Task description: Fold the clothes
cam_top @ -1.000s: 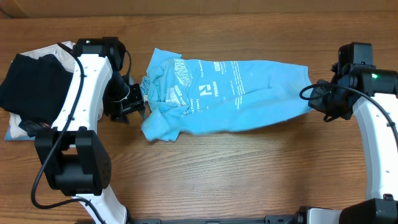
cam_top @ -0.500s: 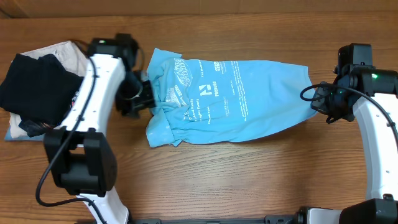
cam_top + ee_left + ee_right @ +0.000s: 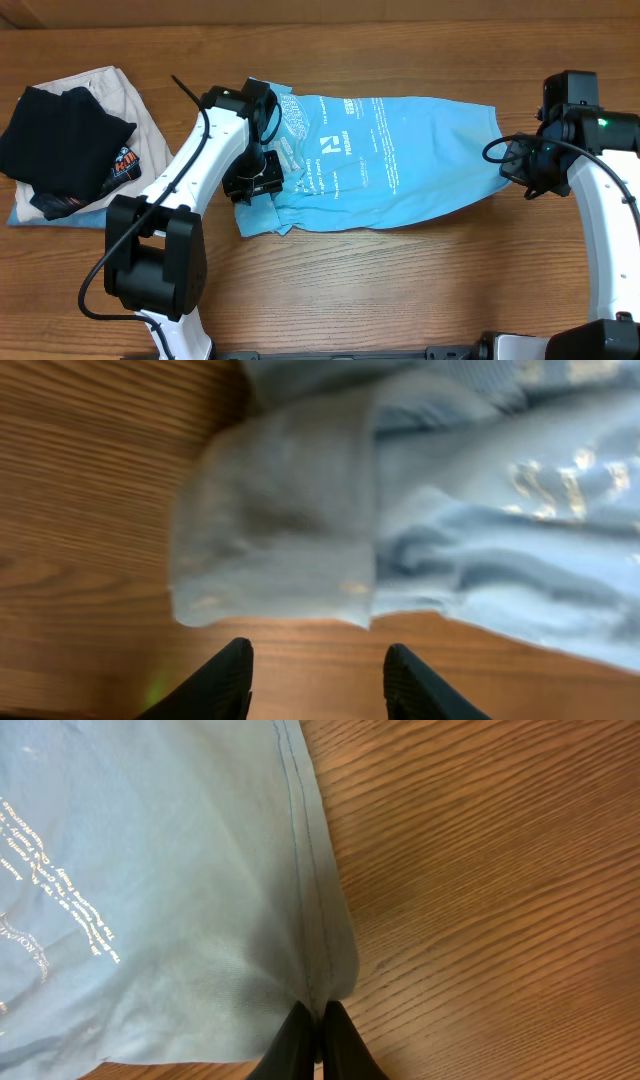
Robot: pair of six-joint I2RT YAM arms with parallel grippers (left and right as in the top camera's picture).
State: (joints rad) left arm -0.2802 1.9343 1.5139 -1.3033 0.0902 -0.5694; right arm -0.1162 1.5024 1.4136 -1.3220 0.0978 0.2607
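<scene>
Next, my left gripper grips the T-shirt's bunched shoulder by the collar, opposite the hem my right gripper pinches, to spread and fold the T-shirt.
The light sky-blue T-shirt [image 3: 390,160] with white lettering lies across the table's middle, bunched at its left end. My left gripper [image 3: 258,188] is over that bunched end. In the left wrist view the jaws [image 3: 318,678] are open and empty above bare wood, just short of a folded sleeve of the T-shirt [image 3: 290,520]. My right gripper [image 3: 512,170] is shut on the T-shirt's right hem; in the right wrist view the fingers [image 3: 320,1035] pinch the stitched edge [image 3: 310,900].
A black garment with an orange graphic [image 3: 65,150] lies on a beige folded garment [image 3: 110,90] at the far left. Wooden table [image 3: 400,290] surrounds the shirt.
My left arm has moved right, from the shirt's left edge onto its bunched end. The shirt's lower left corner has shifted right. The right arm has hardly moved.
</scene>
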